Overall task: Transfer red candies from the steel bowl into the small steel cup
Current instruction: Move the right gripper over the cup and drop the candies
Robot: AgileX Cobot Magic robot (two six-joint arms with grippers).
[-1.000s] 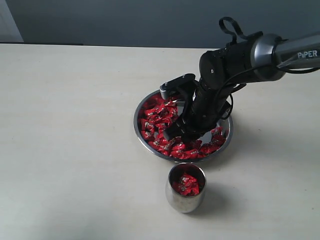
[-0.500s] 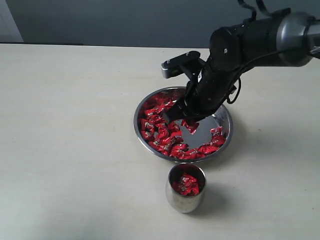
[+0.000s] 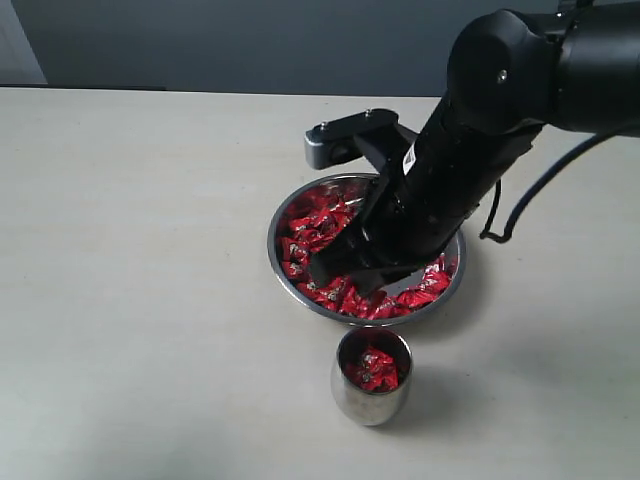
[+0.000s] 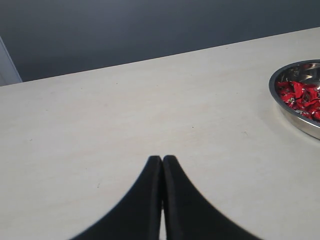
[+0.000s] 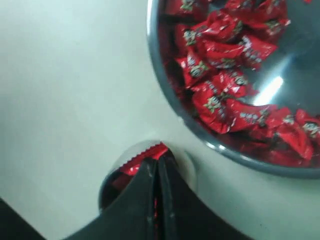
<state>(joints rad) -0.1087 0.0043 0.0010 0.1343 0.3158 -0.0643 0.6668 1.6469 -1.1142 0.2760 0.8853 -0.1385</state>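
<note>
The robot's right gripper needs to move the candy about 4 cm across, away from the bowl and over the cup, and lower it about 1 cm before it opens, because the red candy [image 5: 156, 151] hangs across the cup's bowl-side rim [image 5: 172, 150].
The steel bowl [image 3: 272, 240] holds many red candies [image 3: 312, 225] on the pale table. Just in front of it stands the small steel cup [image 3: 370, 402] with a few candies inside. My right gripper [image 3: 342, 272] hangs over the bowl's front edge, raised above the pile. In the right wrist view it [image 5: 157, 161] is shut on one red candy [image 5: 149, 150], whose serrated wrapper end pokes past the tips, with the cup [image 5: 111, 175] partly hidden behind the fingers. My left gripper [image 4: 162, 159] is shut and empty over bare table, far from the bowl [image 4: 299, 125].
The right arm's black body [image 3: 500, 110] covers the bowl's right and back part. A grey wall runs behind the table's far edge [image 3: 200, 90]. Bare tabletop [image 3: 130, 300] spreads to the left of the bowl and cup.
My right gripper closed on a candy in the bowl, lifted out of the pile and moved toward the cup. The left gripper's earlier state is not shown.
</note>
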